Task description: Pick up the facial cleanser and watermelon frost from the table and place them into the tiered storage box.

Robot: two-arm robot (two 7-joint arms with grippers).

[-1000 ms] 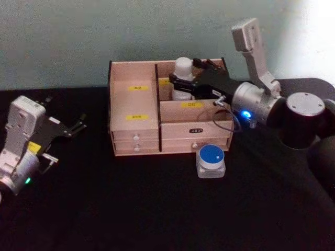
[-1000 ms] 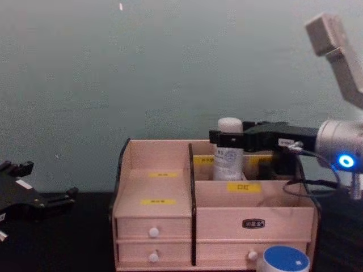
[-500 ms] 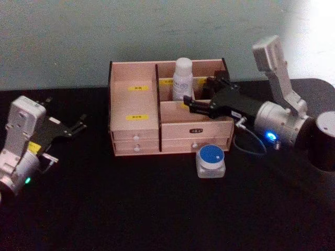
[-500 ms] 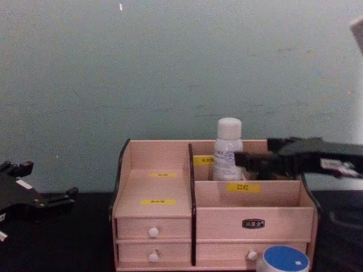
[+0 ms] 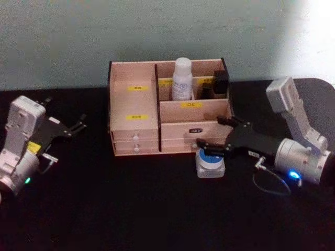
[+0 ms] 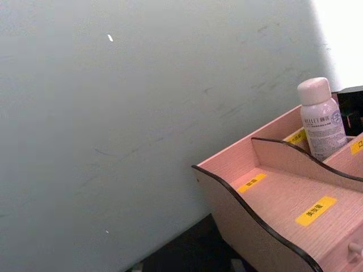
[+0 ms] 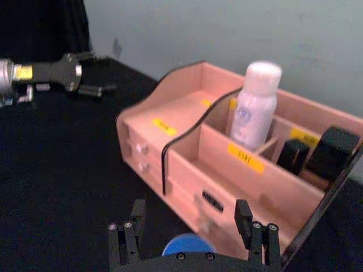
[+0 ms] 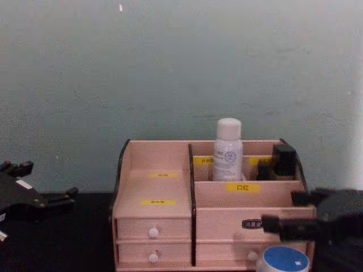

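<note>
I should next use my right gripper to grab the jar by its blue-lidded top end [image 8: 286, 259], so that I can place it into the tiered storage box [image 8: 159, 187].
A white-capped bottle [image 5: 182, 78] [image 8: 228, 150] [image 7: 255, 105] [image 6: 320, 119] stands upright in a back compartment of the tiered storage box [image 5: 133, 112] [image 8: 159, 187] [image 7: 170, 122] [image 6: 272, 192]. A clear jar with a blue lid [image 5: 210, 163] [image 8: 283, 260] [image 7: 187, 246] sits on the black table right in front of the box's drawers. I cannot tell which of the two is the facial cleanser and which the watermelon frost. My right gripper [image 5: 209, 132] [image 8: 280, 211] [image 7: 190, 209] is open, low over the jar, holding nothing. My left gripper [image 5: 78, 124] [image 8: 48, 195] rests open at the far left.
Dark boxy items [image 5: 220, 81] [image 8: 283, 158] [image 7: 334, 153] fill the back right compartment beside the bottle. The front right compartment and the stepped left shelves hold nothing. Black table [image 5: 131, 209] stretches in front. A pale wall stands close behind the box.
My right gripper has left the bottle standing in the back compartment, pulled out of the box and dropped down to the blue-lidded jar. The left arm has not moved.
</note>
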